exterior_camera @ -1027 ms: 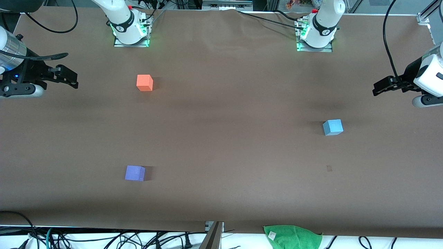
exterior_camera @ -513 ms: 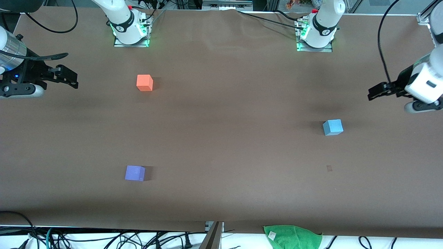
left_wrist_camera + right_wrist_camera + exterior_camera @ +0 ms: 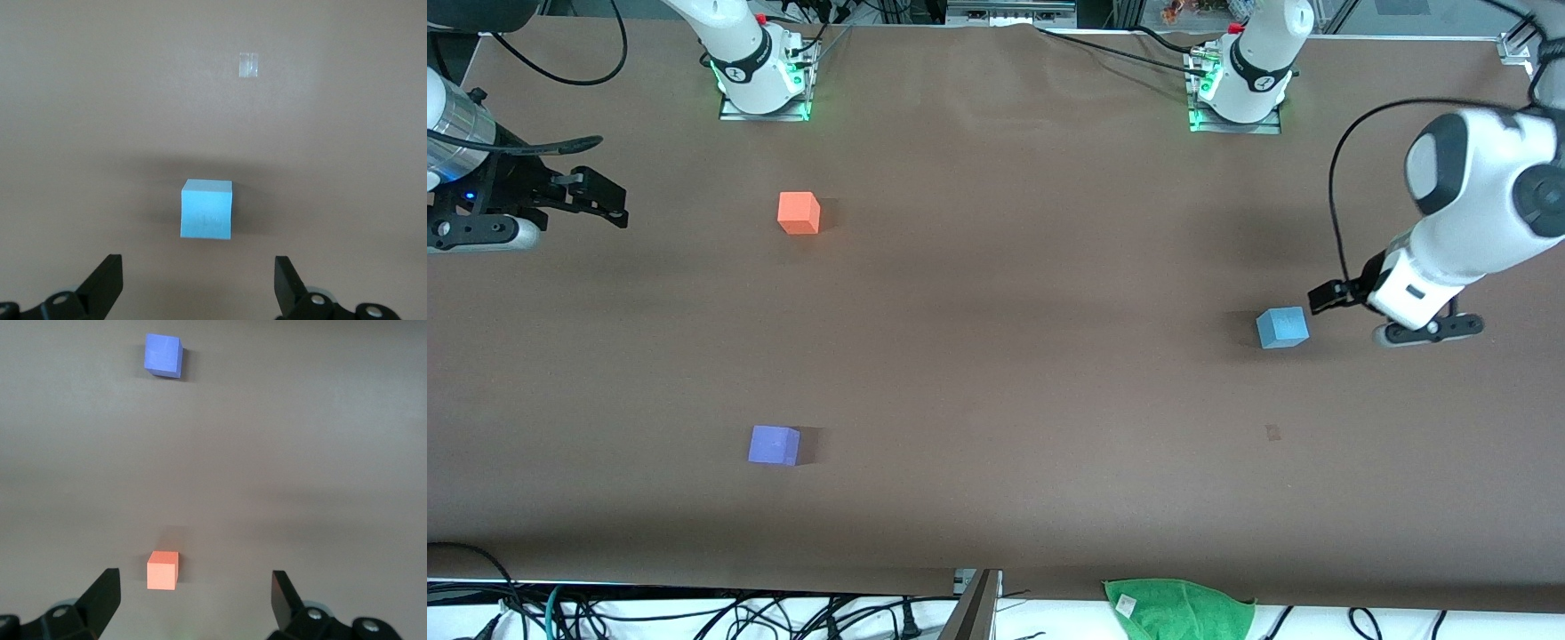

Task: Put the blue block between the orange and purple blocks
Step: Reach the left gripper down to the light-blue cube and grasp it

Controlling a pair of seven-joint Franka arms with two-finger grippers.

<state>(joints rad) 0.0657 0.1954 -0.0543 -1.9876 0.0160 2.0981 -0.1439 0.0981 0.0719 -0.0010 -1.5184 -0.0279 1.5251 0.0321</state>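
The robot's left gripper should grab the blue block (image 3: 1282,327) by its opposite sides, and then place it between the orange and purple blocks.
The blue block (image 3: 1282,327) sits on the brown table toward the left arm's end. My left gripper (image 3: 1325,297) hangs just beside it, open and empty; in the left wrist view the block (image 3: 207,209) lies ahead of the spread fingertips (image 3: 107,280). The orange block (image 3: 799,213) lies near the right arm's base, and the purple block (image 3: 774,444) lies nearer the front camera than it. My right gripper (image 3: 605,203) waits open at the right arm's end of the table; its wrist view shows the orange block (image 3: 163,570) and the purple block (image 3: 163,356).
A green cloth (image 3: 1178,608) lies off the table's front edge. A small pale mark (image 3: 1272,433) is on the table, nearer the camera than the blue block. Cables run along the front edge.
My left arm has swung down from the table's end to beside the blue block. The right arm and all three blocks have not moved.
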